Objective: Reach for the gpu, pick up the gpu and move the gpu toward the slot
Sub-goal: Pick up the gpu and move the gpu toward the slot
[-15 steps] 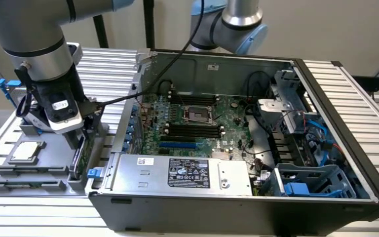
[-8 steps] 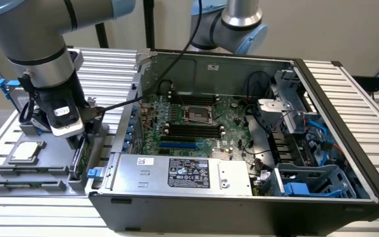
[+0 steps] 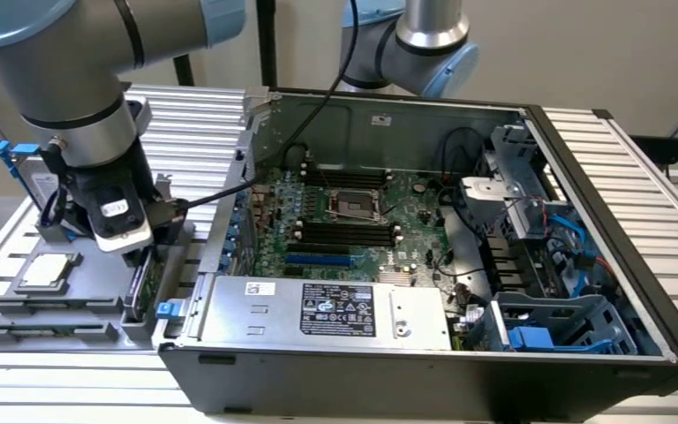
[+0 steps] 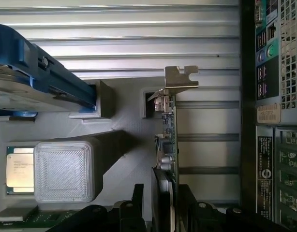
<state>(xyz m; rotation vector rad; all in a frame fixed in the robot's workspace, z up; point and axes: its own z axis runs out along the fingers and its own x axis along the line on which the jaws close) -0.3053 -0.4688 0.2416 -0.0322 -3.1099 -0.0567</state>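
Note:
My gripper grabs the GPU by its exposed top edge (image 3: 147, 261) next, since the grey fixture's end pockets hold the GPU upright beside the side of the case.
The gpu (image 4: 170, 126) is a thin green card with a silver end bracket (image 4: 180, 77), standing on edge in a grey fixture (image 4: 124, 111). In the exterior view the gpu (image 3: 140, 284) sits at the fixture's right side, just outside the computer case. My gripper (image 4: 163, 209) is down over the card's near end, one black finger (image 4: 138, 200) on each side, open, with a small gap to the card. My gripper (image 3: 137, 254) hangs under the arm at the exterior view's left. The blue slot (image 3: 318, 261) lies on the motherboard inside the case.
A silver hard drive with blue rails (image 4: 39, 79) stands in the fixture beside the card. A square silver CPU chip (image 3: 47, 271) lies in it too. The open case's wall (image 3: 223, 230) rises close to the gpu. A power supply (image 3: 327, 309) fills the case's front.

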